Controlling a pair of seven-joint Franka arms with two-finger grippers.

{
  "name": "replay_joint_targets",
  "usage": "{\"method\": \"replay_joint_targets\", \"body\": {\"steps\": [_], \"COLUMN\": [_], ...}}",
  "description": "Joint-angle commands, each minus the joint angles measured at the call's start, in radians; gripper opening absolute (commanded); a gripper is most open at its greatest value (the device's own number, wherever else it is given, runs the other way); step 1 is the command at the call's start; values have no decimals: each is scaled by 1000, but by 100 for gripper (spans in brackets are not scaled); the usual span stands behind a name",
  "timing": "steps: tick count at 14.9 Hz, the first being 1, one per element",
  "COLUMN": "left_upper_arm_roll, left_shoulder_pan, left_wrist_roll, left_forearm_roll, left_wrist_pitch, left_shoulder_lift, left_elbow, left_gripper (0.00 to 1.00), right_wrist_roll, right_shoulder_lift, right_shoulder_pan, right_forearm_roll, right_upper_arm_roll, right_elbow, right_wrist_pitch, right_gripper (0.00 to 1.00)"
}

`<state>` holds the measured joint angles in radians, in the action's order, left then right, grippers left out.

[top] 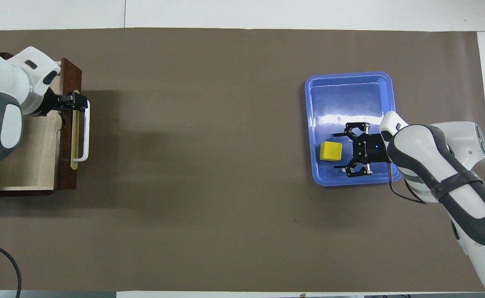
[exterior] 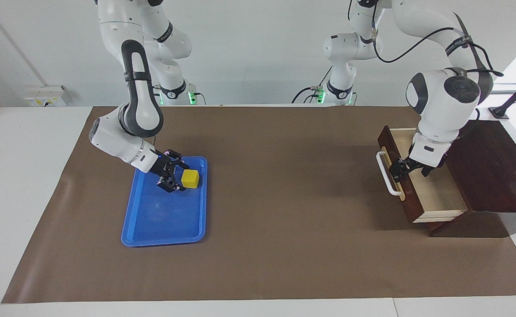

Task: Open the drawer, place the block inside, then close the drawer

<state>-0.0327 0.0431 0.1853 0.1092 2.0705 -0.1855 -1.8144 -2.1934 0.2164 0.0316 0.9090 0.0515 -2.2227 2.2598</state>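
My right gripper needs to close on the yellow block inside the blue tray now. Its fingers are on both sides of the block in the overhead view.
The drawer stands pulled out of its dark wooden cabinet at the left arm's end of the table, its pale interior bare; it also shows in the overhead view. My left gripper is at the top edge of the drawer front, by the white handle. The yellow block lies in the blue tray, in the part nearer to the robots. My right gripper is open and low over the tray, its fingertips on either side of the block's edge; from overhead the gripper partly straddles the block.
The blue tray lies on the brown mat toward the right arm's end. The mat's middle stretch separates the tray from the drawer. White table margin surrounds the mat.
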Motion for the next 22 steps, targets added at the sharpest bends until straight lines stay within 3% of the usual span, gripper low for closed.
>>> {"method": "replay_joint_targets", "body": {"steps": [1,2,8,12,14,16,19,22], "left_upper_arm_roll": [5,4,2,7,8,7,-1,0], "left_shoulder_pan": [9,41,69,67,61,60,81,159], "left_wrist_roll": [-4,3,39,37,40,68,355,804], "left_forearm_roll": [-92,-120,-132,-132,-132,-134,-137,-149], "left_wrist_pitch": [34,37,39,13,-68,-185,-202,-205], "left_shoulder_lift": [31,31,29,29,31,21,18,23], "left_elbow": [-40,-39,-34,-22,39,162,207,202], "left_gripper": [100,100,100,100,100,100,100,100], "right_wrist_roll": [7,9,15,124,234,341,501,677], "right_shoulder_lift": [-8,-6,-6,-40,-66,-71,-68,-60], "right_shoulder_pan": [2,2,-25,-65,-105,-159,-260,-370], "right_forearm_roll": [30,31,33,21,4,-27,-30,-30], "right_upper_arm_roll": [4,4,2,5,5,5,5,5], "right_elbow": [1,1,35,78,109,165,237,308], "right_wrist_pitch": [-11,-2,1,-32,-58,-77,-79,-65], "right_gripper": [81,1,0,0,0,0,0,0]}}
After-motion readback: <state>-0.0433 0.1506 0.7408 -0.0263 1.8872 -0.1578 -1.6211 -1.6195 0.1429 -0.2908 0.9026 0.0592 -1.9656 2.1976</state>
